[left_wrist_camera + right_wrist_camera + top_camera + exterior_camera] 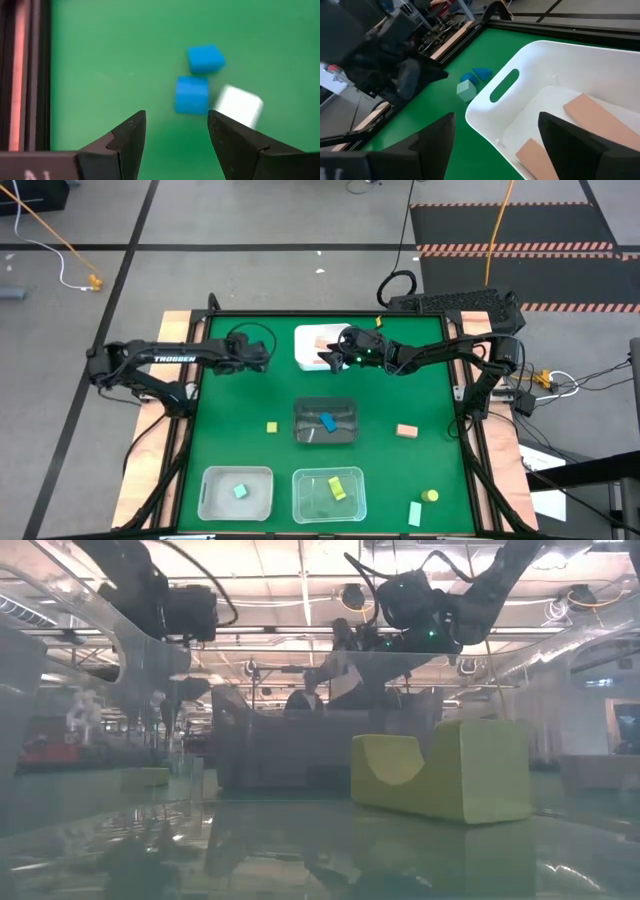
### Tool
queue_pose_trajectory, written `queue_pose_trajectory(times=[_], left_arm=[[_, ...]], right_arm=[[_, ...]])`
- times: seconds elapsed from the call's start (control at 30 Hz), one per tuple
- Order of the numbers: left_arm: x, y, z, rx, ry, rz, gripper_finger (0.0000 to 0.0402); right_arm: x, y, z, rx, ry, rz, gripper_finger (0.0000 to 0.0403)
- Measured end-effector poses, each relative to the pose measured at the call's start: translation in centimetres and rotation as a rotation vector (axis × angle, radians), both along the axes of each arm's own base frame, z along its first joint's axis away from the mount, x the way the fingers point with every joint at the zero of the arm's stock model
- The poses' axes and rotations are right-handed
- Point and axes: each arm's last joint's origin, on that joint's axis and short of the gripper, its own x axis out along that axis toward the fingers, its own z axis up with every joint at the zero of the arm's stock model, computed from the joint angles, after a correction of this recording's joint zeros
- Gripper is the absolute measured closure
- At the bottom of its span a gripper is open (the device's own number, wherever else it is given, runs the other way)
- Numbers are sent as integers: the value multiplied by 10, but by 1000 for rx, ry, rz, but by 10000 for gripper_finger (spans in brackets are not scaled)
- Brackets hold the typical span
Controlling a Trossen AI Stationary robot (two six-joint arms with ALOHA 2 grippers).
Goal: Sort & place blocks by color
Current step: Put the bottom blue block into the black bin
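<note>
Next, the left gripper grabs the blue block beside the mint block by its sides, to sort it into the dark bin (312, 422).
My left gripper (176, 132) hangs open over the far left of the green mat (230, 420). Just beyond its fingertips, two blue blocks (191, 95) (205, 58) and a mint block (240, 104) lie on the mat close together. My right gripper (497, 135) is open, with nothing between its fingers. It hangs over the front rim of the white bin (305, 340), where two tan blocks (597, 117) (535, 155) lie on the floor. The right wrist view shows the same blue blocks (475, 75) and mint block (465, 90) beside the bin.
A dark bin (325, 420) at mid table holds a blue block. Two clear bins near the front edge hold a mint block (240, 491) and a yellow block (337, 487). Loose on the mat lie a yellow block (271, 426), a tan block (405, 431), a yellow cylinder (430, 496) and a mint bar (414, 513).
</note>
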Motion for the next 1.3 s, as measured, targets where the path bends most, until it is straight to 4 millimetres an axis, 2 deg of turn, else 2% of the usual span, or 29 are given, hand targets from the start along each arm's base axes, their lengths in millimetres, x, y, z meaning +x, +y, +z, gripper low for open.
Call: queue_pose_trajectory(times=[0.17, 0.37, 0.63, 0.87, 1.3], left_arm=[[-6, 17, -10, -22, -71, 57, 188], [-9, 23, -23, -29, -158, 74, 188], [-13, 21, -31, -22, -160, 83, 188], [-3, 23, -42, -61, -243, 65, 188], [0, 24, -53, -60, -191, 77, 188]], right_arm=[[0, 0, 0, -3, 1, -1, 130], [0, 0, 0, -7, 1, -2, 130], [0, 0, 0, -8, 2, -2, 131], [0, 0, 1, -10, -3, -2, 131], [0, 0, 1, 0, -7, -6, 131]])
